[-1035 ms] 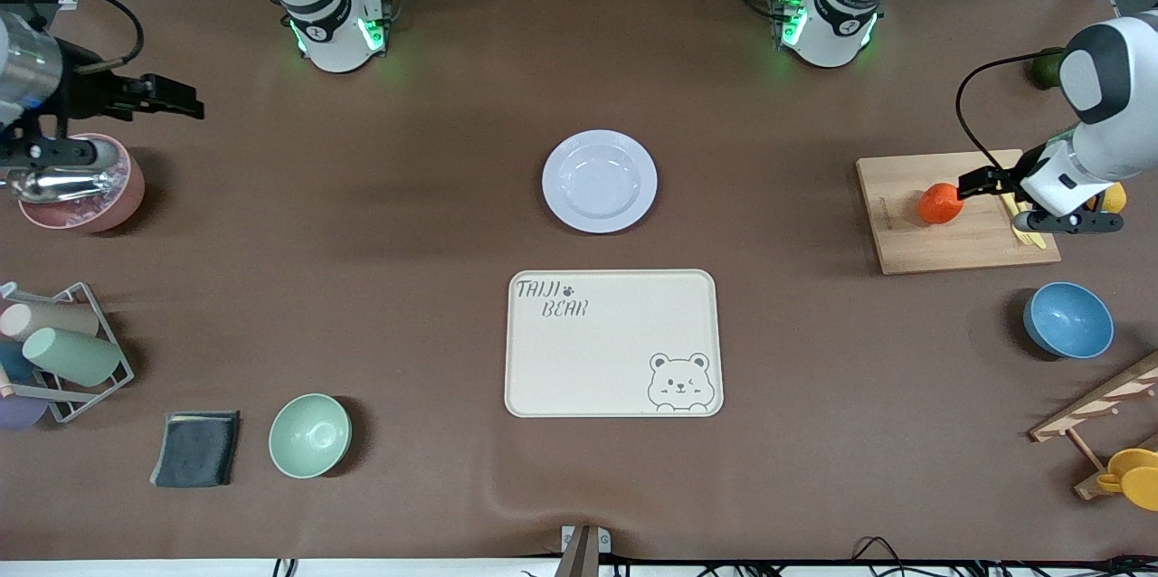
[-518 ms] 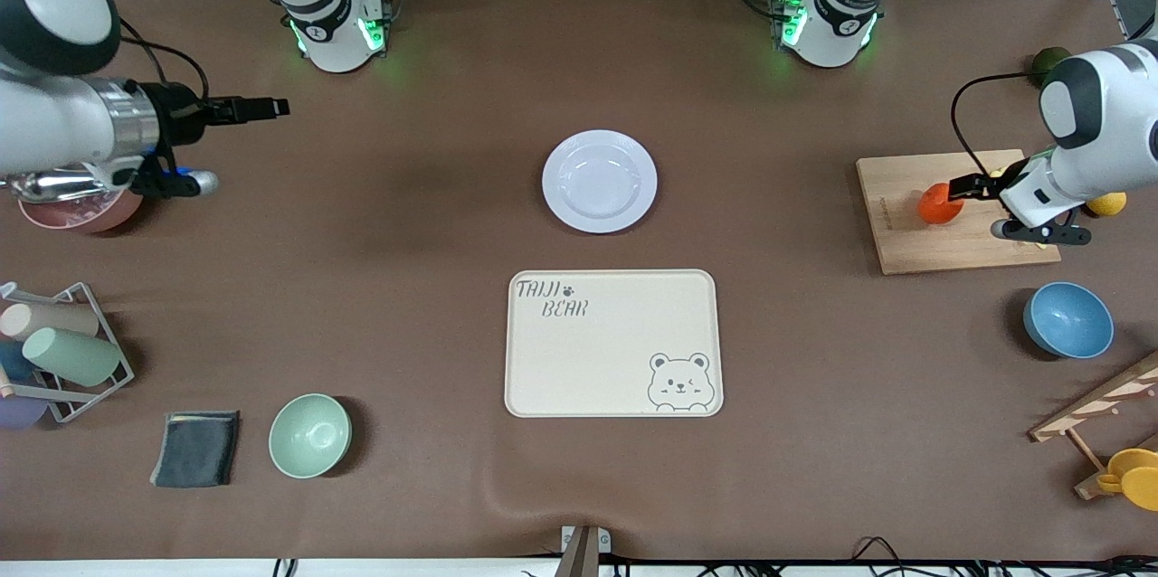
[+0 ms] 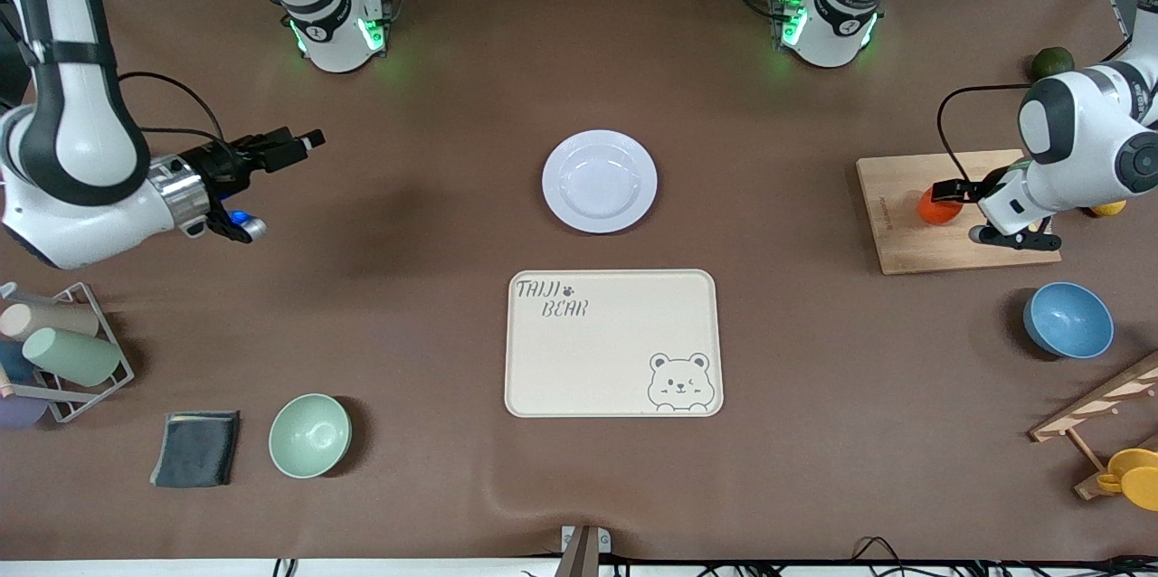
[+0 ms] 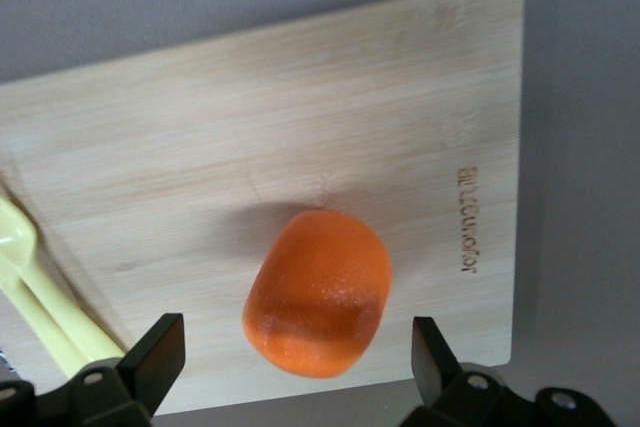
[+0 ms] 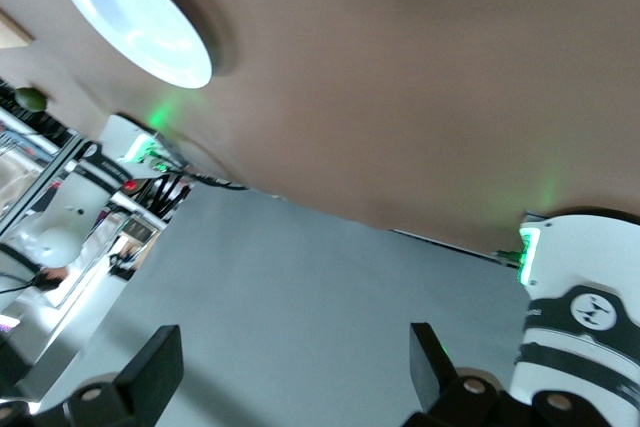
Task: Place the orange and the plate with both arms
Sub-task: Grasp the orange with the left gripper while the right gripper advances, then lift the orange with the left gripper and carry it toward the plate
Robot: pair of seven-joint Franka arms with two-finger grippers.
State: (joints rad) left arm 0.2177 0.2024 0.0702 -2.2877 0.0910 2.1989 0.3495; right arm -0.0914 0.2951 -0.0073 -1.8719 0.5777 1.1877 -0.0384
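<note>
I will next take hold of the orange around its round body (image 3: 939,206) with my left gripper, so that the orange gets onto the plate (image 3: 599,181).
The orange (image 3: 934,209) lies on a wooden cutting board (image 3: 959,247) at the left arm's end of the table. My left gripper (image 3: 950,192) is open and low over the orange. In the left wrist view the orange (image 4: 318,292) lies between the two spread fingers of the left gripper (image 4: 295,352), apart from both. The pale lavender-white plate (image 3: 599,181) lies empty at the table's middle, farther from the front camera than the tray. My right gripper (image 3: 303,142) is open and empty in the air, toward the right arm's end and well short of the plate. The plate also shows in the right wrist view (image 5: 130,12).
A cream bear tray (image 3: 612,344) lies nearer the front camera than the plate. A yellow fruit (image 3: 1108,208) and a yellow utensil (image 4: 30,287) are at the board. A dark green fruit (image 3: 1052,62), a blue bowl (image 3: 1067,320), a mint bowl (image 3: 309,435), a cup rack (image 3: 54,351) and a grey cloth (image 3: 195,449) stand around.
My left gripper has come closer over the orange, which now lies between its fingers. My right arm has swung away from the pink bowl toward the plate.
</note>
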